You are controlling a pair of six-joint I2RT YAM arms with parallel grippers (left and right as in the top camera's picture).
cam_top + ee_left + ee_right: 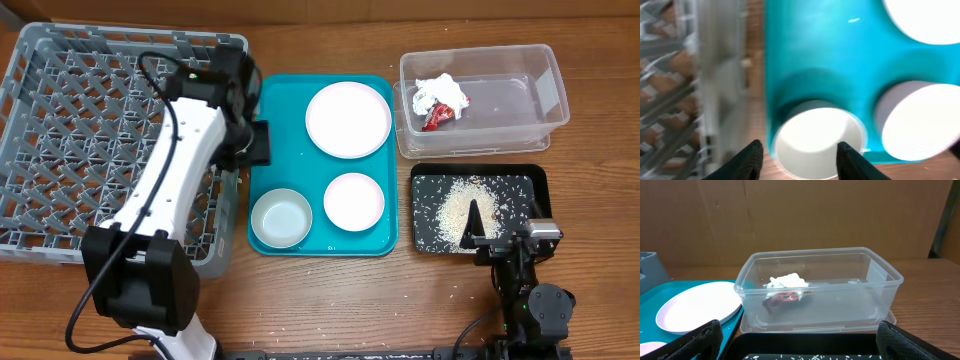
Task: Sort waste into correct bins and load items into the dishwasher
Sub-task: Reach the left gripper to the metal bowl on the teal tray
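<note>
The robot's left gripper will next grab the smaller white dish by its rim (328, 204). The body of the dish then stays free to stand tilted in the dish rack (60, 150).
The grey dish rack (60, 150) stands at the left and holds a white cup, hidden under my left arm. On the teal tray (290, 100) lie a pinkish-white plate (347, 118), a smaller white dish (353, 200) and a silver-grey bowl (281, 218). My left gripper (257, 145) hovers over the tray's left edge, open and empty; its blurred wrist view shows the bowl (817, 135) below the open fingers (800, 146). The clear tub (510, 100) holds a white tissue (440, 92) and a red wrapper (437, 117). Rice (465, 205) lies in the black tray (530, 185). My right gripper (497, 238) is open at that tray's near edge. Cup and chopsticks are out of view.
The right wrist view shows the open fingers (807, 340) over the black tray (810, 347), with the clear tub (840, 300) straight ahead, tissue (785, 281) and wrapper (785, 299) inside, and the plate (697, 305) at the left. A few rice grains lie on the table below the teal tray (330, 262).
</note>
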